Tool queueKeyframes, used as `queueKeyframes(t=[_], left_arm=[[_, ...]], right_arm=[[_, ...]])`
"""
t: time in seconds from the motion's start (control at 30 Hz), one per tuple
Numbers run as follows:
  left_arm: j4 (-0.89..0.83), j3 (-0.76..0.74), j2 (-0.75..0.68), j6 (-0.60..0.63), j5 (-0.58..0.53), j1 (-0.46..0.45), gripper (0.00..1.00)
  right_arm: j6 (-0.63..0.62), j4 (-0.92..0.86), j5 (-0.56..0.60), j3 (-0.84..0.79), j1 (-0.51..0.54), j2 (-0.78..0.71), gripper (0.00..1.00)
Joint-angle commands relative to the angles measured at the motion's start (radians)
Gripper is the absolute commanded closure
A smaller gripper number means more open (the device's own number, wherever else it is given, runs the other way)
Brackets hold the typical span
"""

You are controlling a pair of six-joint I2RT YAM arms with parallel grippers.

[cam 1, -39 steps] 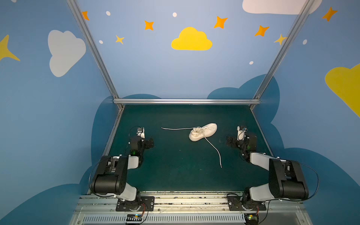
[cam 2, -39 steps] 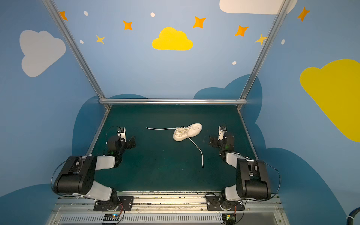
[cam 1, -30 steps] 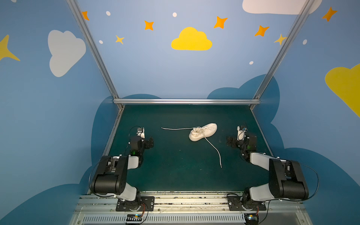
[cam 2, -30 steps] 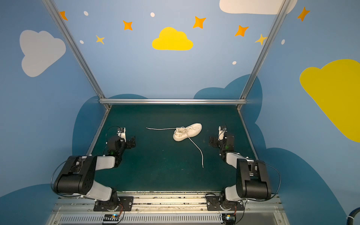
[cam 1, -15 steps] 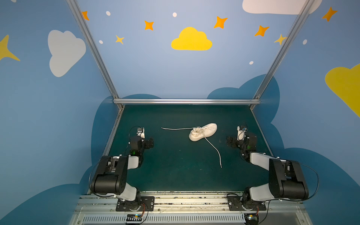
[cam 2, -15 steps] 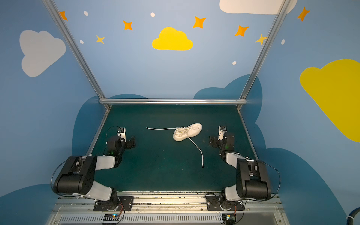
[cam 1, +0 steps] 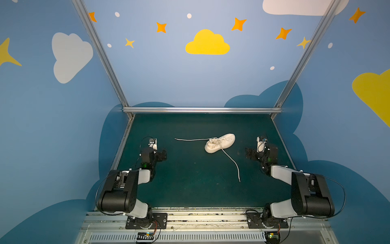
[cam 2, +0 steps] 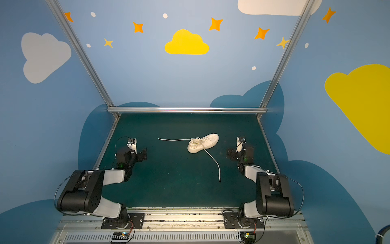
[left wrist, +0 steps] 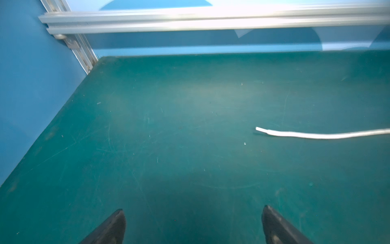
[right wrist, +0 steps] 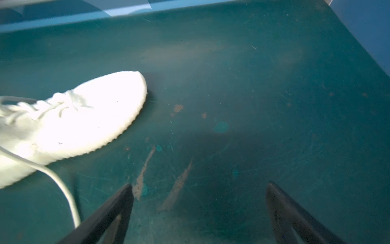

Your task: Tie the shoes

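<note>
My left gripper should next turn the shoe on the table by its heel collar (cam 1: 207, 143), so both laces stay free to tie.
The cream-white shoe (cam 1: 220, 143) (cam 2: 203, 142) lies near the middle of the dark green mat, toe toward the back right, in both top views. One lace (cam 1: 191, 139) runs left from it; another lace (cam 1: 231, 162) trails toward the front. My left gripper (cam 1: 163, 155) (left wrist: 193, 211) rests open at the left, well apart from the shoe, with the left lace's tip (left wrist: 316, 134) ahead of it. My right gripper (cam 1: 249, 153) (right wrist: 199, 188) is open at the right, with the shoe's toe (right wrist: 84, 118) close in front of it.
Aluminium frame rails (cam 1: 202, 109) border the mat at the back and sides, with blue walls behind. Brown scuff marks (right wrist: 143, 175) show on the mat near the right gripper. Both arm bases (cam 1: 145, 219) sit at the front edge.
</note>
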Motion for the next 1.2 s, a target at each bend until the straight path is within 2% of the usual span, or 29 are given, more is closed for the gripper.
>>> queueKeyframes(t=[0.0,0.07,0.17,0.37,0.5,0.67,0.97,1.17], left_arm=[[-0.270,0.155,-0.109,-0.003,-0.009,-0.023,0.00],[-0.490,0.283,-0.138,-0.043,0.020,-0.030,0.00],[-0.706,0.428,-0.135,-0.077,0.021,-0.073,0.00],[-0.938,0.682,0.018,-0.152,0.073,-0.251,0.02],[-0.993,0.829,0.167,-0.220,0.102,-0.370,0.08],[-1.102,1.061,0.377,-0.228,0.064,-0.510,0.17],[-1.229,1.336,0.580,-0.288,0.085,-0.596,0.39],[-1.250,1.370,0.613,-0.323,0.113,-0.610,0.48]], right_arm=[[0.063,-0.240,0.099,0.135,0.019,-0.124,0.03],[0.127,-0.419,0.132,0.239,0.028,-0.164,0.03],[0.197,-0.581,0.118,0.332,0.046,-0.176,0.03],[0.302,-0.738,0.007,0.441,0.085,-0.090,0.03],[0.354,-0.794,-0.074,0.497,0.096,-0.014,0.03],[0.377,-0.860,-0.123,0.551,0.107,0.067,0.03],[0.398,-1.060,-0.147,0.705,0.114,0.239,0.03],[0.388,-1.106,-0.171,0.772,0.116,0.311,0.03]])
